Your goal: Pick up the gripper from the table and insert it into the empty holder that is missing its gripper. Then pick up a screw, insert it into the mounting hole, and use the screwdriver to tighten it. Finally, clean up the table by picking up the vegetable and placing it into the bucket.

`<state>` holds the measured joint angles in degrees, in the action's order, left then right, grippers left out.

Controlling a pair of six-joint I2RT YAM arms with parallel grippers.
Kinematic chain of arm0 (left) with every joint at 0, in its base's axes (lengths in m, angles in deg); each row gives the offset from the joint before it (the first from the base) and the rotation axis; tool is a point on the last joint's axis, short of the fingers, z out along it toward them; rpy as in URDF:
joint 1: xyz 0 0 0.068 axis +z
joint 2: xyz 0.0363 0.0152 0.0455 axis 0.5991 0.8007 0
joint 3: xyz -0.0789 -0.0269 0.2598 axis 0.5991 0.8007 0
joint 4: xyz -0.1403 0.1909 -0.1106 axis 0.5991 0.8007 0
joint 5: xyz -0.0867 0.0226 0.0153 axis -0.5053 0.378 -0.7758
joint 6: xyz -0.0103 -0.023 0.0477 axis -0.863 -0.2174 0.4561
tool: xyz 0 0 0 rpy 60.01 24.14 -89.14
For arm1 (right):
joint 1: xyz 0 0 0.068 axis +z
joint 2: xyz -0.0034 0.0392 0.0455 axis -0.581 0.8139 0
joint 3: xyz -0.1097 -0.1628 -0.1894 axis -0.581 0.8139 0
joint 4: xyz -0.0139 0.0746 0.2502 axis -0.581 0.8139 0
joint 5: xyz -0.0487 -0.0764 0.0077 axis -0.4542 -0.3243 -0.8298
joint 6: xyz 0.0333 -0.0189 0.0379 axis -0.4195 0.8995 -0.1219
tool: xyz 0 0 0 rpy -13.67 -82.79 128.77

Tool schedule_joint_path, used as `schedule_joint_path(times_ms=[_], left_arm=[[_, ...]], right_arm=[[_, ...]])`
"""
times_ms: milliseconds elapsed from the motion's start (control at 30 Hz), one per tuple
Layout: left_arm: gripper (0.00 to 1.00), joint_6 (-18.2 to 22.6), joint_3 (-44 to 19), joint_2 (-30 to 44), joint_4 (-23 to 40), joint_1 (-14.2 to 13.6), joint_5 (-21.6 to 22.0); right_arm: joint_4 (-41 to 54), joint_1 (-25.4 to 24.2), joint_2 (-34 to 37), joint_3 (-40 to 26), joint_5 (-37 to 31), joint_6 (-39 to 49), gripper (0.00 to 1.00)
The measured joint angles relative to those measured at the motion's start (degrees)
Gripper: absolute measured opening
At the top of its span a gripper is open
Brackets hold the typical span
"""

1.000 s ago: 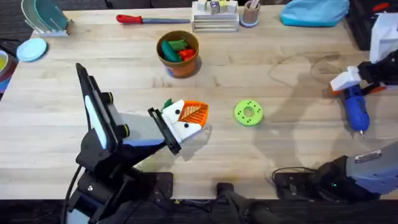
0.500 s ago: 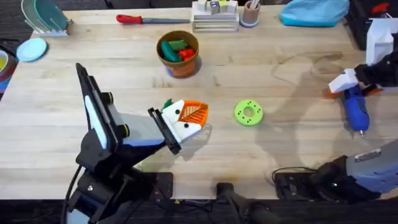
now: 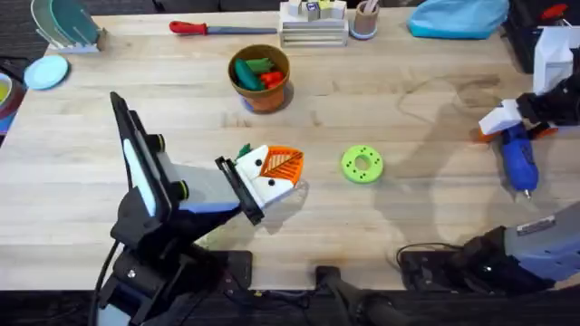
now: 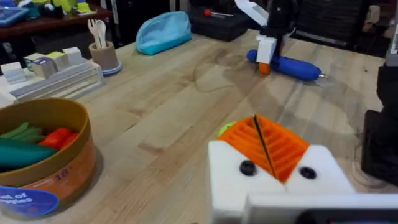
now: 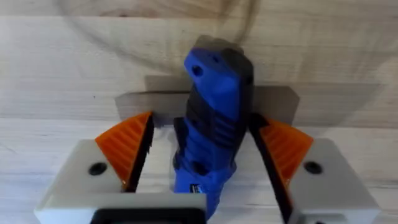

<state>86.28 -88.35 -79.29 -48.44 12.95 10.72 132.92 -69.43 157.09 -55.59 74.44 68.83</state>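
Note:
The right gripper takes hold of the blue screwdriver by its thick handle next, to lift it and carry it over to the left gripper.
The blue screwdriver lies on the table at the right, its thin tip toward the front edge. My right gripper is open and straddles its thick end; the orange pads stand on either side of the screwdriver. My left gripper rests shut mid-table, orange pads pressed together. A dark-green vegetable lies just behind it. The terracotta bucket with green and red toys stands farther back, and appears close by as the bucket. The gripper piece, holder and screw are out of view.
A bright-green disc lies right of my left gripper. Along the back edge are a red-handled tool, a white block stack, a tan cup and a blue pouch. A dish rack stands at the far left.
The right arm has shifted very slightly over the screwdriver. The left arm and the other things have not moved.

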Motion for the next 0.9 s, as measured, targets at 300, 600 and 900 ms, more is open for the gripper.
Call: schedule_joint_path(times_ms=[300,600,900], left_arm=[[0.007,0.0,0.0,0.0,0.0,0.0,0.0],[0.007,0.0,0.0,-0.01,0.0,0.0,0.0],[0.007,0.0,0.0,0.0,0.0,0.0,0.0]], right_arm=[[-0.39,0.0,0.0,0.0,0.09,-0.44,0.99],[-1.09,-0.02,0.0,0.0,0.44,-1.73,0.99],[-0.89,-0.02,0.17,-0.53,0.7,-2.66,0.989]])
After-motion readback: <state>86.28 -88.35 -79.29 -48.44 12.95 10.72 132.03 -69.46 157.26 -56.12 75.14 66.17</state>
